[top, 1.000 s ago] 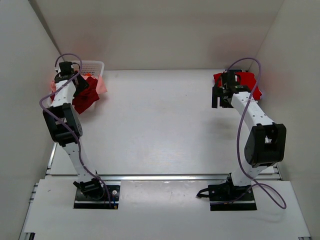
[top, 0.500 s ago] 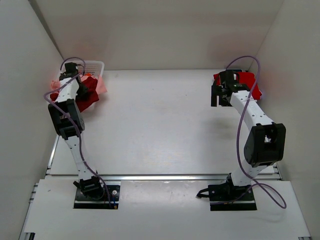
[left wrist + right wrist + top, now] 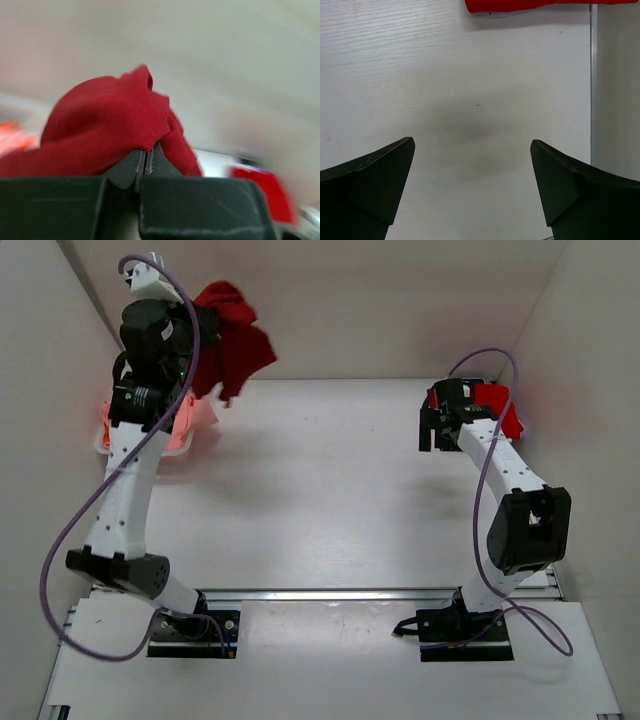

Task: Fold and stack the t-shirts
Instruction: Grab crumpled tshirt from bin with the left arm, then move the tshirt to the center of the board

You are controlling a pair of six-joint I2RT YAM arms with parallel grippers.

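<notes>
I will stretch the maroon t-shirt [image 3: 236, 340] open for folding, so my right gripper grabs a loose end next, away from the left gripper's fold.
A dark maroon t-shirt [image 3: 236, 340] hangs bunched in the air above the table's back left. My left gripper [image 3: 146, 152] is shut on a fold of this maroon t-shirt [image 3: 105, 125], with the jaws pressed together. In the top view the raised left arm hides most of that gripper. A bright red t-shirt [image 3: 502, 406] lies at the back right; its near edge [image 3: 530, 5] shows at the top of the right wrist view. My right gripper [image 3: 437, 430] hovers just in front of it, open [image 3: 472, 145], with only bare table between the fingers.
A white basket [image 3: 101, 444] stands at the back left, mostly behind the left arm. A salmon-pink t-shirt [image 3: 198, 418] spills over its side. White walls close in the table on the left, back and right.
My left gripper shut on the maroon t-shirt at the basket, and the arm swung up high, lifting it out. The right arm has barely moved.
</notes>
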